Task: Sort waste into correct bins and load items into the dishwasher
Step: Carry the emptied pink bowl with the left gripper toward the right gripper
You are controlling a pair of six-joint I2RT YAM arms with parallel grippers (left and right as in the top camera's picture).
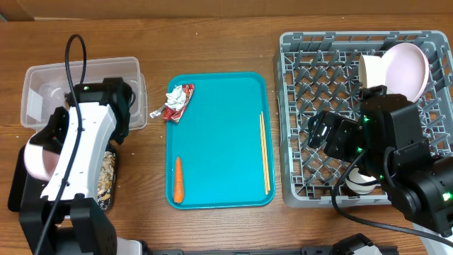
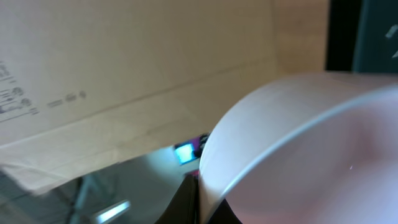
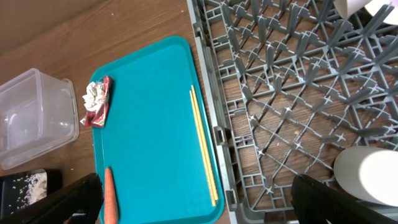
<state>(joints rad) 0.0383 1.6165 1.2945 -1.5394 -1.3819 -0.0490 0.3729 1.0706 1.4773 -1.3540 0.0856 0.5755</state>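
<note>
My right gripper is above the rack (image 1: 318,85) and would miss the pale pink bowl's rim if it closed now. It should move toward the black tray before it closes on the rim of that bowl.
My left gripper (image 2: 201,202) is shut on the rim of a pale pink bowl (image 2: 305,149), held over the black tray (image 1: 14,190) at the table's left; the arm hides the grip from overhead, where the bowl (image 1: 35,157) shows. Rice scraps (image 1: 107,177) lie in that tray. The clear tub (image 1: 78,85) stands behind it. On the teal tray (image 1: 219,127) lie a red-and-white wrapper (image 1: 177,103), a carrot (image 1: 179,178) and chopsticks (image 1: 264,152). My right gripper (image 1: 327,134) hangs open over the grey dish rack (image 1: 318,85), holding nothing. The rack holds a pink dish (image 1: 371,68) and two white cups (image 1: 361,185).
In the right wrist view the open right gripper (image 3: 205,208) spans the teal tray's (image 3: 149,124) right edge and the rack's (image 3: 292,93) left wall, with the chopsticks (image 3: 204,149) and carrot (image 3: 110,196) below. A cardboard box (image 2: 124,74) stands beyond the left bowl.
</note>
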